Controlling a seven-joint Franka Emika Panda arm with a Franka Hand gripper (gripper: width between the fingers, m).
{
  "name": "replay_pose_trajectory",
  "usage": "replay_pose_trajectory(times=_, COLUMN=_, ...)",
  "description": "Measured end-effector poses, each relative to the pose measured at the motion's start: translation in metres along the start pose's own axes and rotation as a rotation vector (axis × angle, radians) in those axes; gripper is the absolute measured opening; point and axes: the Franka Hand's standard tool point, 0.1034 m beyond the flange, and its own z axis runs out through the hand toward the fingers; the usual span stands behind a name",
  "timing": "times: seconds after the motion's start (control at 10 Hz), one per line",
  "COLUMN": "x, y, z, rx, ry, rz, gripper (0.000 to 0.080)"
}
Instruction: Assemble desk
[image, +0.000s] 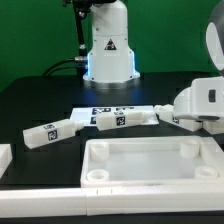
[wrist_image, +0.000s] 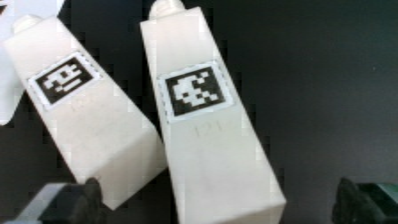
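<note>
The robot's gripper should close on the tagged leg, because its open fingers are level with the leg's near end in the wrist view. They would hold the leg if they closed now.
The desk top (image: 150, 160) lies flat at the front, rim up, with round sockets in its corners. Four tagged white legs lie behind it: one at the exterior view's left (image: 50, 131), one in the middle (image: 120, 119), two under the arm's hand (image: 160, 113). In the wrist view two tagged legs lie side by side, one (wrist_image: 210, 120) running down between the fingers and the other (wrist_image: 80, 105) beside it. My gripper (wrist_image: 222, 205) is open, its dark fingertips (wrist_image: 71, 205) standing well apart on either side of that leg without touching it. In the exterior view the gripper (image: 172, 121) hangs low at the right.
The marker board (image: 105, 107) lies on the black table behind the legs. The robot's base (image: 108, 50) stands at the back. A long white border bar (image: 40, 190) runs along the front, and another white piece (image: 3, 155) shows at the left edge.
</note>
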Motion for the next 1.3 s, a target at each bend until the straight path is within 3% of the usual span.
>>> replay_pose_trajectory(times=0.3, x=0.000, y=0.001, z=0.003, rx=-0.001, ry=-0.003, rz=0.005, gripper=0.0649)
replay_pose_trajectory(times=0.5, x=0.000, y=0.001, z=0.003, rx=-0.001, ry=-0.003, rz=0.005, gripper=0.0378)
replay_pose_trajectory(times=0.6, x=0.000, y=0.002, z=0.003, rx=-0.001, ry=-0.003, rz=0.005, gripper=0.0282)
replay_pose_trajectory(times=0.7, x=0.000, y=0.004, z=-0.001, rx=0.003, ry=-0.003, rz=-0.024, gripper=0.0282)
replay_pose_trajectory(times=0.9, x=-0.006, y=0.013, z=-0.028, rx=0.036, ry=0.021, rz=-0.046, gripper=0.0284)
replay_pose_trajectory(times=1.1, x=-0.032, y=0.024, z=-0.071, rx=0.130, ry=0.036, rz=-0.033, gripper=0.0284)
replay_pose_trajectory(times=1.2, x=-0.042, y=0.030, z=-0.094, rx=0.145, ry=0.082, rz=-0.036, gripper=0.0284)
replay_pose_trajectory(times=1.3, x=-0.050, y=0.036, z=-0.120, rx=0.134, ry=0.161, rz=-0.056, gripper=0.0284)
